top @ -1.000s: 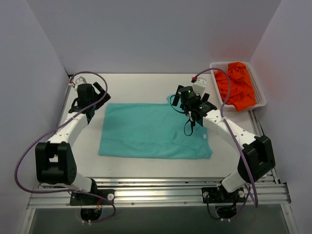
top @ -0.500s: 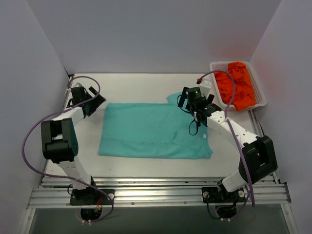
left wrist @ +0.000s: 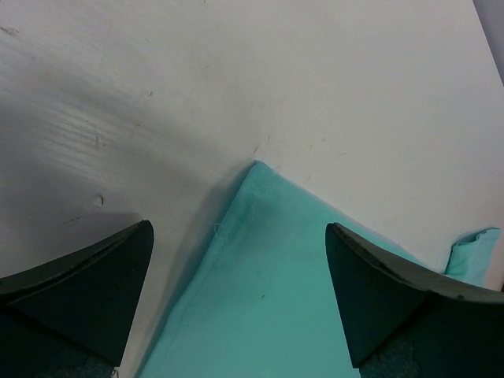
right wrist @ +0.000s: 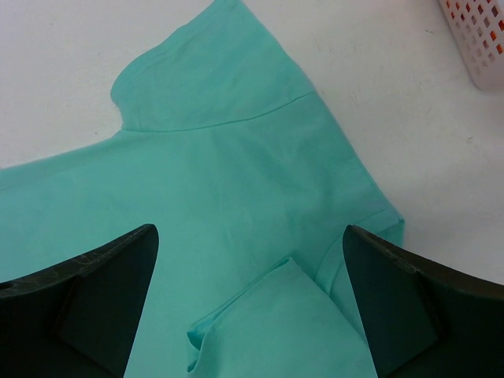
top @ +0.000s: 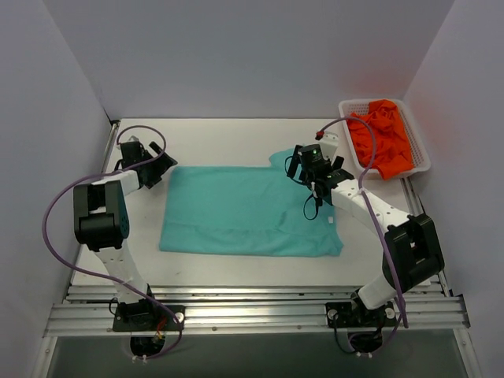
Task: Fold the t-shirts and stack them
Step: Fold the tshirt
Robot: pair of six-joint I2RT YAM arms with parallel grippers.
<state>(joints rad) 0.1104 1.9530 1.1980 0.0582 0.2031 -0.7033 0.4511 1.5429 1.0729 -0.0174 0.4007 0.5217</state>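
I need to fold the teal-green t-shirt (top: 244, 211), so I should next grab it by its far corner (top: 178, 169) with my left gripper and leave the sleeve side for my right gripper.
A teal-green t-shirt (top: 244, 211) lies spread flat in the middle of the table, its small white label (top: 330, 220) near its right edge. Orange t-shirts (top: 382, 140) are heaped in a white basket (top: 421, 161) at the back right. My left gripper (top: 161, 165) hovers open at the shirt's far left corner; in the left wrist view that corner (left wrist: 260, 177) lies between the spread fingers (left wrist: 87, 291) of the gripper (left wrist: 238, 230). My right gripper (top: 315, 170) is open over the far right sleeve (right wrist: 213, 71), above a folded-over flap (right wrist: 291, 323), its gripper (right wrist: 252, 230) holding nothing.
The basket's corner (right wrist: 476, 39) shows at the upper right of the right wrist view. White walls close in the table at the back and both sides. Purple cables loop off both arms. A metal rail runs along the near edge (top: 252, 311).
The left arm's elbow has moved toward the back and slightly right, and its gripper has turned onto the shirt's corner. The right gripper has drifted slightly right over the sleeve.
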